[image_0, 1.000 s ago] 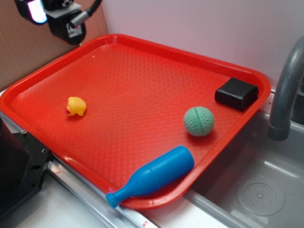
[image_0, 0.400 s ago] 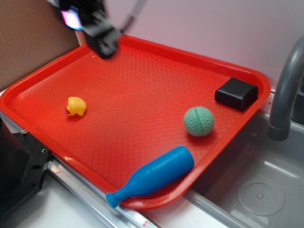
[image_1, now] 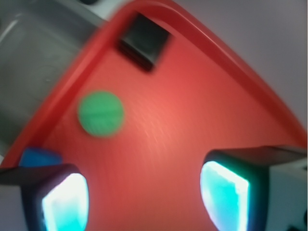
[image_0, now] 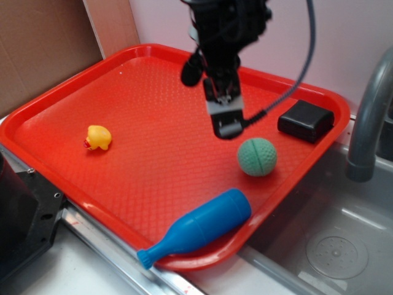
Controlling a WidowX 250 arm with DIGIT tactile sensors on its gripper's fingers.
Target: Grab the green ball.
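My gripper needs to move toward the ball before it closes on it. Bare red tray shows between my fingers, short of the green ball [image_0: 257, 157].
The green ball [image_0: 257, 157], pale mint and dimpled with a darker seam, rests on the red tray [image_0: 55, 120] toward its right side. In the wrist view the green ball [image_1: 100, 114] shows blurred, up and left of the fingers. My gripper [image_0: 226, 125] hangs above the tray just left of and above the ball, not touching it. Its two glowing fingertips stand wide apart in the wrist view, where the gripper [image_1: 144, 199] is open with only bare tray between them.
A black block [image_0: 305, 120] sits in the tray's far right corner. A blue toy bottle [image_0: 199, 227] lies across the near rim, and a yellow duck [image_0: 97, 137] is at the left. A grey faucet [image_0: 368, 117] and sink [image_0: 334, 249] lie to the right.
The gripper has swept from the tray's far left corner rightward and downward to beside the green ball. The objects on the tray have not moved.
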